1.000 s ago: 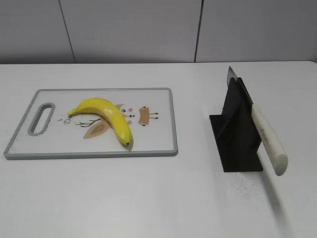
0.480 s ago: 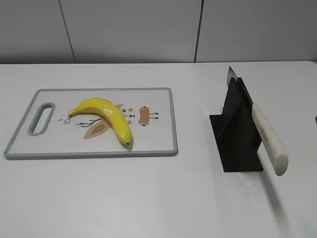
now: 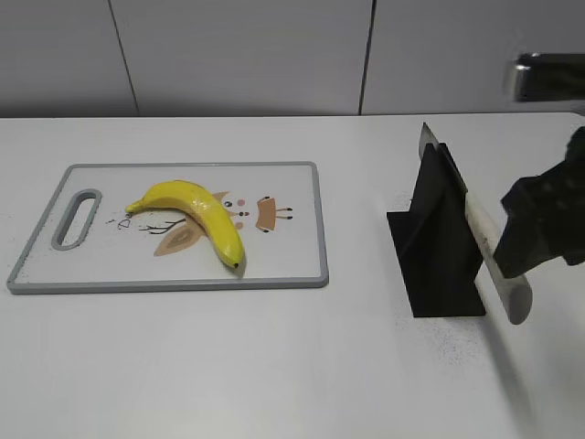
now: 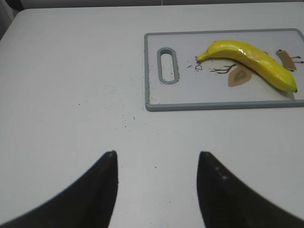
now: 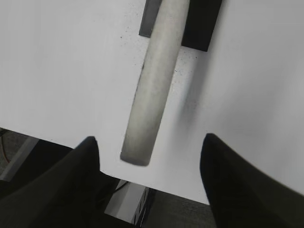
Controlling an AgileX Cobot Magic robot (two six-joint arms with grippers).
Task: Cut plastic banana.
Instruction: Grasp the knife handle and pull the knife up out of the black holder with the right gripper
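The black stand encloses the knife's blade and leaves room for fingers only at the pale handle, so the robot's right gripper should next grab the knife there.
A yellow plastic banana lies on a white cutting board with a grey rim; both show in the left wrist view, banana and board. A knife with a cream handle rests blade-up in a black stand. My right gripper hangs open just over the handle's end, not touching it. In the right wrist view the handle lies between and ahead of the open fingers. My left gripper is open and empty over bare table in front of the board's left end.
The white table's front edge runs just under the knife handle's end, with floor and a dark object below. A grey wall stands behind the table. The board has a handle slot at its left end.
My right gripper has come into the exterior view from the right and now hangs over the knife handle. The banana, board and knife have not moved.
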